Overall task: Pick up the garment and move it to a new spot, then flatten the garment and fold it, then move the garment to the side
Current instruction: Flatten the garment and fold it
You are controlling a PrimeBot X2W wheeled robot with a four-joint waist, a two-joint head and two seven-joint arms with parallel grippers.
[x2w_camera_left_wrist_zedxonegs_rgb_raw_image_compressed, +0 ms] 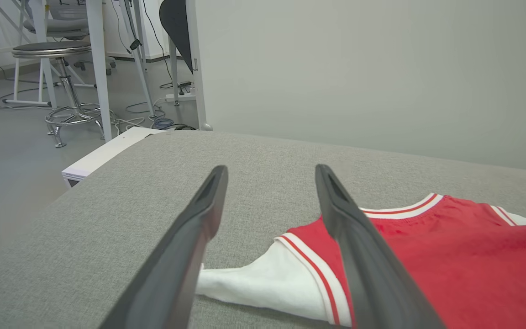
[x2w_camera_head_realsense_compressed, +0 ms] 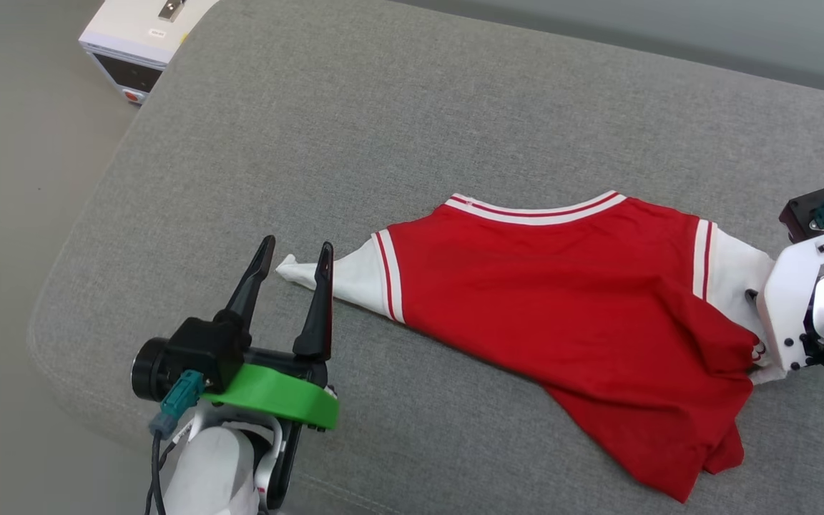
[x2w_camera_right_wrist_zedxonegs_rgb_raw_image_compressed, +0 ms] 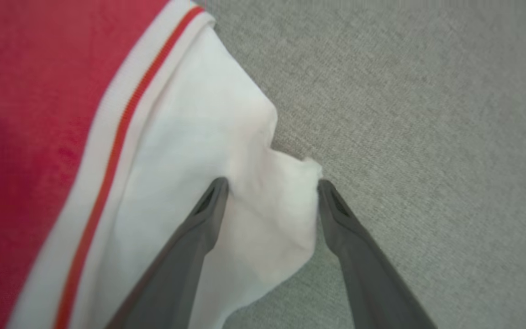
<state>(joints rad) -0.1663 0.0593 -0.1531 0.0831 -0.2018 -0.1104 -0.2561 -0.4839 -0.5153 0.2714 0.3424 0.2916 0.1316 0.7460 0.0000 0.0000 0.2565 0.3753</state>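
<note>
I should take hold of the white sleeve with my left gripper next, by the cuff corner (x2w_camera_head_realsense_compressed: 287,265) that sticks out, since the garment (x2w_camera_head_realsense_compressed: 562,300) lies slack and rumpled.
The garment (x2w_camera_head_realsense_compressed: 562,300), red with white sleeves and striped trim, lies back side up and rumpled on the grey cushion (x2w_camera_head_realsense_compressed: 383,129); its lower hem is bunched at the near right. My left gripper (x2w_camera_head_realsense_compressed: 297,244) stands open at the tip of the garment's left white sleeve (x2w_camera_head_realsense_compressed: 351,282). In the left wrist view that sleeve (x2w_camera_left_wrist_zedxonegs_rgb_raw_image_compressed: 258,283) lies between and below the left gripper (x2w_camera_left_wrist_zedxonegs_rgb_raw_image_compressed: 270,170). My right gripper (x2w_camera_right_wrist_zedxonegs_rgb_raw_image_compressed: 273,183) is open, its fingers (x2w_camera_right_wrist_zedxonegs_rgb_raw_image_compressed: 185,246) straddling the edge of the other white sleeve (x2w_camera_right_wrist_zedxonegs_rgb_raw_image_compressed: 208,119), one over cloth and one over the cushion.
A white box-shaped device (x2w_camera_head_realsense_compressed: 136,43) stands on the floor off the cushion's far left corner. A stool (x2w_camera_left_wrist_zedxonegs_rgb_raw_image_compressed: 57,50) and table legs are farther off on the left. A pale wall (x2w_camera_left_wrist_zedxonegs_rgb_raw_image_compressed: 359,68) rises behind the cushion.
</note>
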